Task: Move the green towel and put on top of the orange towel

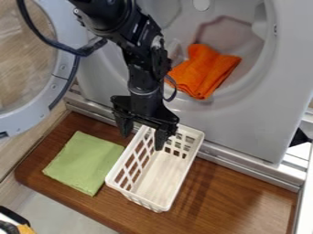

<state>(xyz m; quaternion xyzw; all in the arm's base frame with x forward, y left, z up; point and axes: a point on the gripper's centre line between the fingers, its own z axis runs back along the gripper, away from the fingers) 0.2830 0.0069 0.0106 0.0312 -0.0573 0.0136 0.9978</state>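
Next, my left gripper needs to grip the green towel (pixel 84 162) by its edge nearest the metal bar to lay the green towel over the orange towel.
The gripper (pixel 142 137) hangs over the back end of the white basket, its two fingers spread apart with nothing between them. Flat on the brown wooden board lies the green towel (pixel 84 162), left of the basket and to the lower left of the gripper. The folded orange towel (pixel 204 71) rests in the opening of the white machine, up and to the right of the gripper. Part of the machine's opening is behind the arm.
The white basket (pixel 194 156) stands on the wooden board (pixel 238 201) just right of the green towel. The machine's round door (pixel 58 87) stands open at the left. A raised metal edge (pixel 245 167) runs between board and machine.
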